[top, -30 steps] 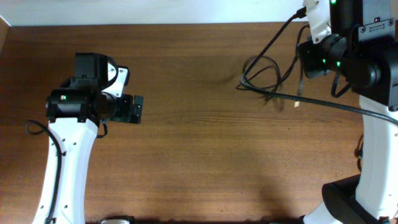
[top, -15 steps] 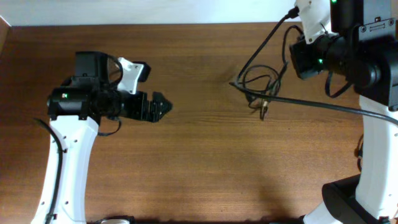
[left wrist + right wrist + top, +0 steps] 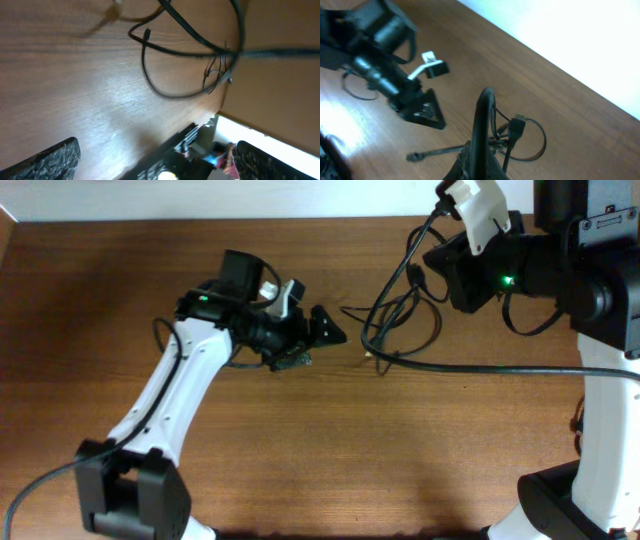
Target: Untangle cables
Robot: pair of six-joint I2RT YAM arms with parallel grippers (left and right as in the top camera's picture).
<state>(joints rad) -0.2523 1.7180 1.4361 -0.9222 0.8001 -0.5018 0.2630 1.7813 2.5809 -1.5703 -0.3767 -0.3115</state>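
My left gripper will next grab the tangle's near-side thin loop (image 3: 410, 352) (image 3: 173, 95), away from where my right gripper holds, to pull the cables apart.
The cables (image 3: 398, 320) form a tangle of thin black loops right of the table's middle, with small plug ends (image 3: 375, 358) on the wood. My right gripper (image 3: 428, 275) is above them, shut on the cables; in the right wrist view the held cable stands up from its closed fingertips as one dark post, with a loop (image 3: 532, 147) and a plug (image 3: 517, 125) hanging beside it. My left gripper (image 3: 322, 332) is open just left of the tangle, apart from it. The left wrist view has both of its fingertips (image 3: 50, 160) at the bottom corners and the loops (image 3: 170, 75) ahead.
A thicker black wire (image 3: 520, 367) runs from the tangle across the table to the right edge. The right arm's white base (image 3: 600, 450) fills the right side. The table's back edge meets a white wall (image 3: 250, 198).
My left arm has swung right and forward, its open gripper now close to the tangle. My right gripper has moved left, dragging the cables with it.
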